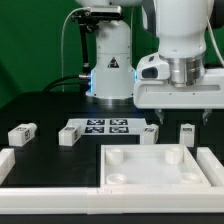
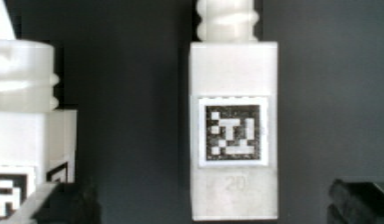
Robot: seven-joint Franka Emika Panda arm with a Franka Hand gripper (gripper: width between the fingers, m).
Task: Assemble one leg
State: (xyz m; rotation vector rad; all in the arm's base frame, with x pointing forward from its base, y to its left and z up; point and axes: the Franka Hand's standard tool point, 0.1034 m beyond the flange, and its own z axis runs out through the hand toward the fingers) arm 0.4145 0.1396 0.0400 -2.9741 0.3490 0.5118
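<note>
The white leg is below my fingers, so it isn't time to close yet: my gripper needs to go down first, then close on the leg.
Several white legs with black-and-white tags lie on the dark table. In the exterior view one leg point(image 1: 186, 133) is right under my gripper point(image 1: 182, 115), and another leg point(image 1: 150, 134) lies close beside it. Two more legs point(image 1: 68, 135) point(image 1: 20, 133) are toward the exterior view's left. My gripper hovers above the table, open and empty. In the wrist view the leg point(image 2: 233, 120) lies lengthwise between my open gripper's point(image 2: 203, 205) dark fingertips point(image 2: 358, 200), threaded end pointing away. The neighbouring leg point(image 2: 29, 110) shows at the edge.
The large white square piece with corner sockets point(image 1: 155, 170) lies in front of the legs. The marker board point(image 1: 105, 126) lies in the middle of the table. A white rail point(image 1: 40, 200) runs along the front edge. The robot base point(image 1: 110, 70) stands behind.
</note>
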